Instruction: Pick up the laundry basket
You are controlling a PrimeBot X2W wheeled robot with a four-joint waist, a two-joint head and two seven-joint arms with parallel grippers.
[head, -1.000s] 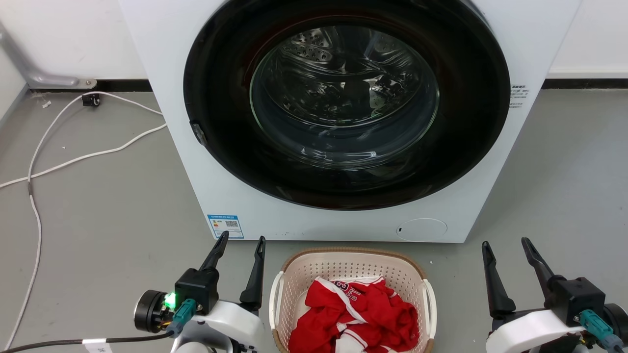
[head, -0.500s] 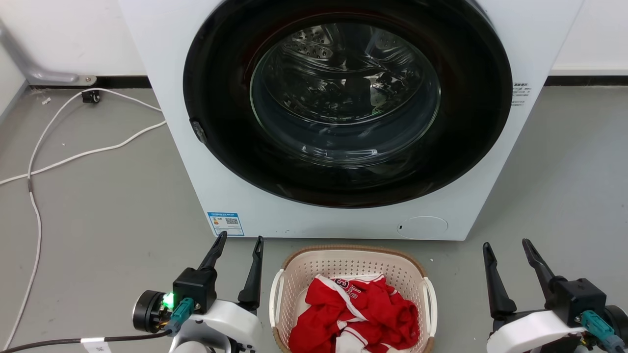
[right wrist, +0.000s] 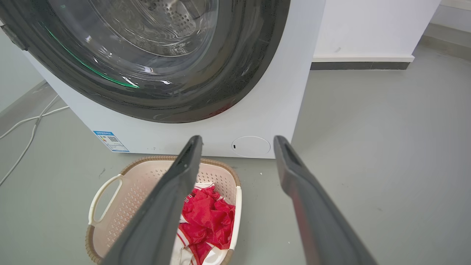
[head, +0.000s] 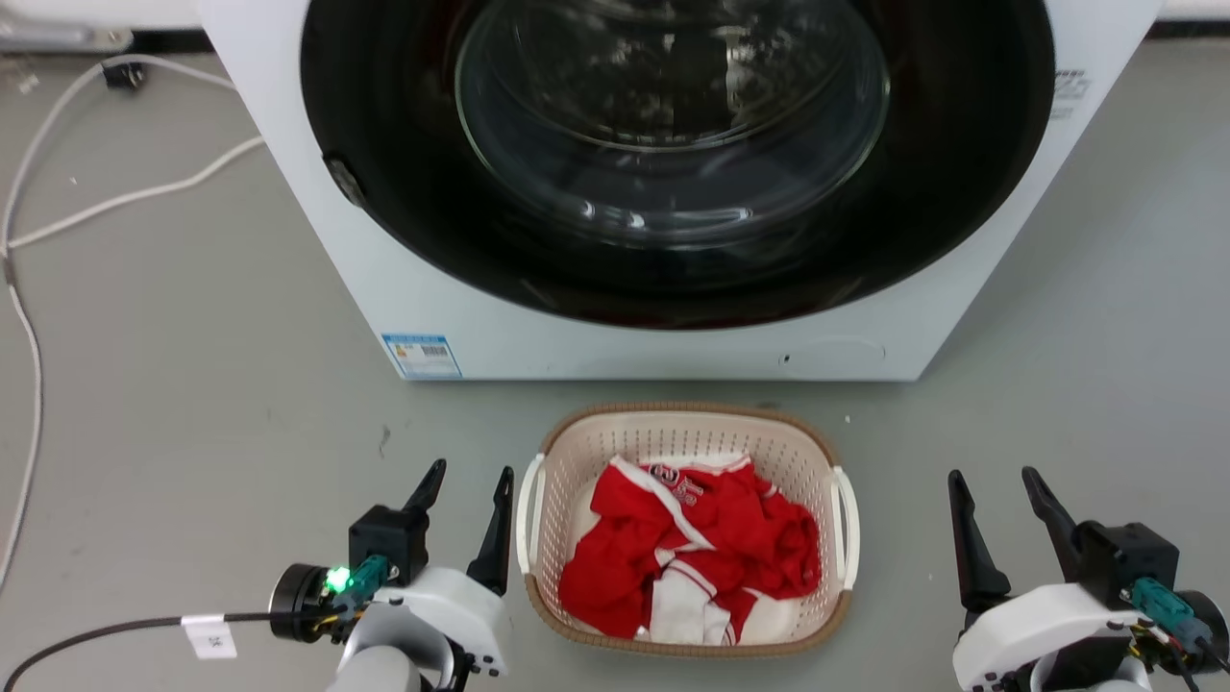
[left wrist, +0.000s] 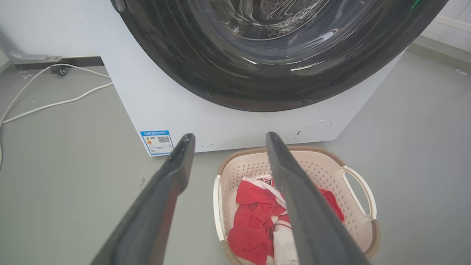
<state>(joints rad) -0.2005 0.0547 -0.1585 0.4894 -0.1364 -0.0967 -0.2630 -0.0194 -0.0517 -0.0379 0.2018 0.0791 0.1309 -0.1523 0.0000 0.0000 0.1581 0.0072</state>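
The right gripper grabs the laundry basket by the narrow white handle on its short side (head: 848,529) next, since its broad tub (head: 692,433) is wider than my fingertips span.
The laundry basket (head: 577,461) is a cream perforated tub with a brown rim, standing on the grey floor in front of the washer. A red and white garment (head: 687,553) lies crumpled inside it. White handles sit on its left side (head: 526,514) and right side (head: 849,514). My left gripper (head: 471,473) is open just left of the basket, its right finger close to the left handle. My right gripper (head: 995,479) is open further off to the basket's right. The left wrist view shows the basket (left wrist: 327,165) beyond my fingers, and the right wrist view shows the basket (right wrist: 128,184) at lower left.
The white washer (head: 327,250) with its dark round door (head: 673,154) stands right behind the basket. White cables (head: 115,197) trail over the floor at the far left. A black cable (head: 96,634) runs to my left wrist. Bare floor lies on both sides.
The head camera has tilted down, so the washer and basket sit higher in the picture and the whole basket shows. Both grippers stay open in much the same places.
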